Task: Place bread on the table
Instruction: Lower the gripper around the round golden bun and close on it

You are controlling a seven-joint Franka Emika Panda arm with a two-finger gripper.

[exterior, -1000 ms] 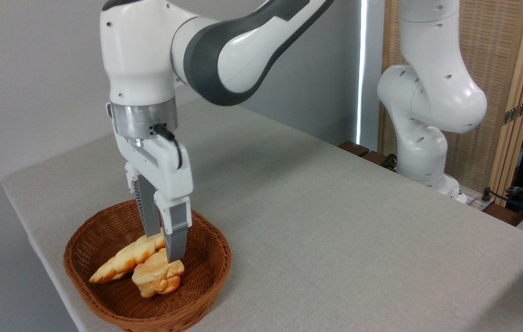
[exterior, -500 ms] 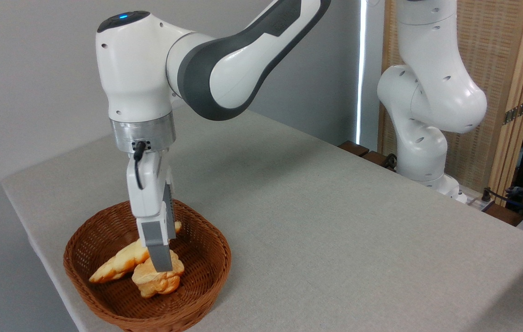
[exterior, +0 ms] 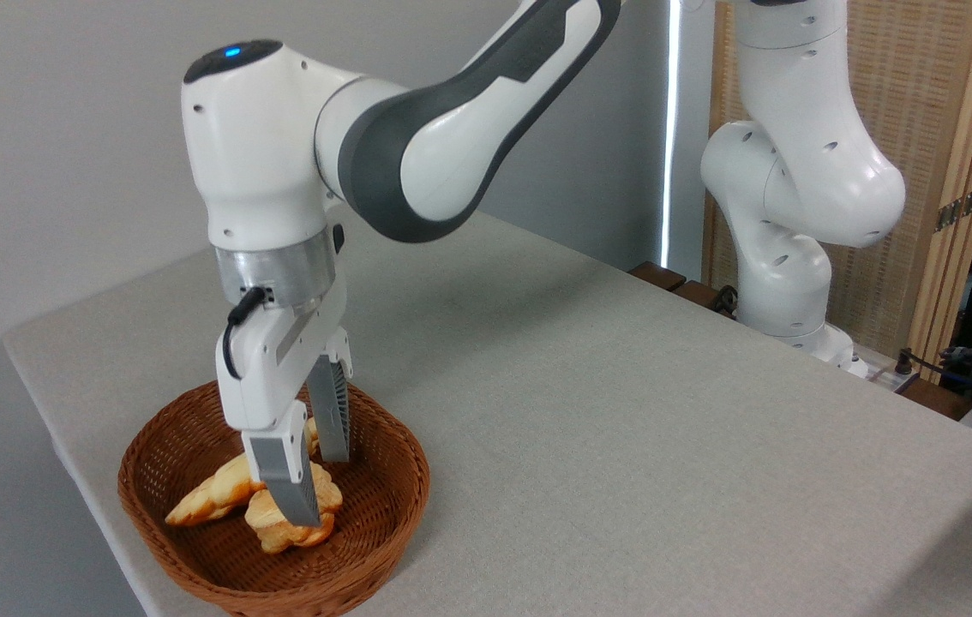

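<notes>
The small lumpy bun should go on the tabletop as bread, so my gripper will grip the bun by its rounded body (exterior: pixel 272 514) next.
The bread (exterior: pixel 279 531), a small lumpy golden bun, lies in a brown wicker basket (exterior: pixel 405 493) at the front left of the grey-beige table (exterior: pixel 623 411). My gripper (exterior: pixel 321 488) hangs down into the basket and is open. Its near finger (exterior: pixel 285 480) stands in front of the bun and hides part of it. The far finger (exterior: pixel 332 420) stands behind the bun, so the bun sits between the two. I cannot tell whether either finger touches it.
A long twisted loaf (exterior: pixel 203 501) lies in the basket just left of the bun, with one end behind the gripper. The arm's white base (exterior: pixel 782 283) stands at the table's far right edge. The table's left edge runs close beside the basket.
The wrist has turned about its vertical axis and come down a little. The fingers, seen edge-on half a second ago, now stand apart on either side of the bun.
</notes>
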